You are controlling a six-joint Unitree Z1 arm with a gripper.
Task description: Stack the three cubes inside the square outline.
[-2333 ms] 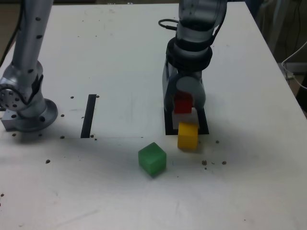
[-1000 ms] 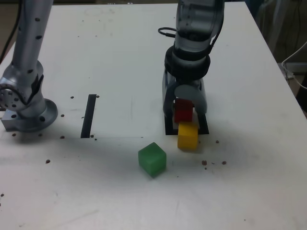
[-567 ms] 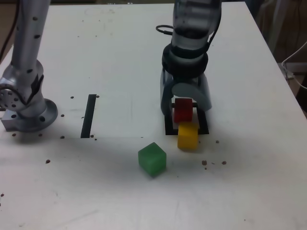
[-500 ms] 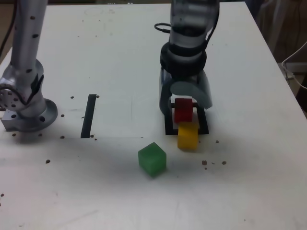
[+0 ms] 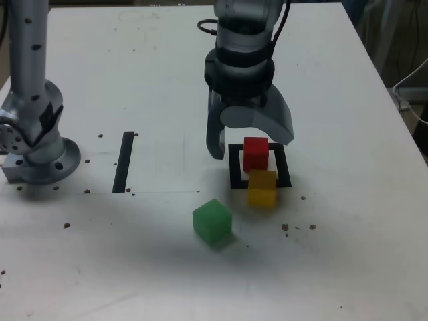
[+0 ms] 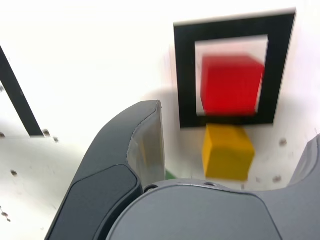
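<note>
Next, my gripper picks up the yellow cube by its opposite sides to stack it on the red cube inside the square outline.
The red cube rests inside the square outline, with nothing on top of it. Touching the outline's near edge is the yellow cube. The green cube lies apart, nearer the camera and toward the exterior view's left. My gripper hangs open above and just behind the red cube, holding nothing. One finger reaches down at the exterior view's left of the outline.
A straight black strip lies on the white table toward the exterior view's left. The arm's round base stands at the far left. Small dark specks dot the tabletop. The table's right edge is close by.
The gripper opened and let go of the red cube, which stays in the outline. The gripper then rose and shifted toward the exterior view's left.
</note>
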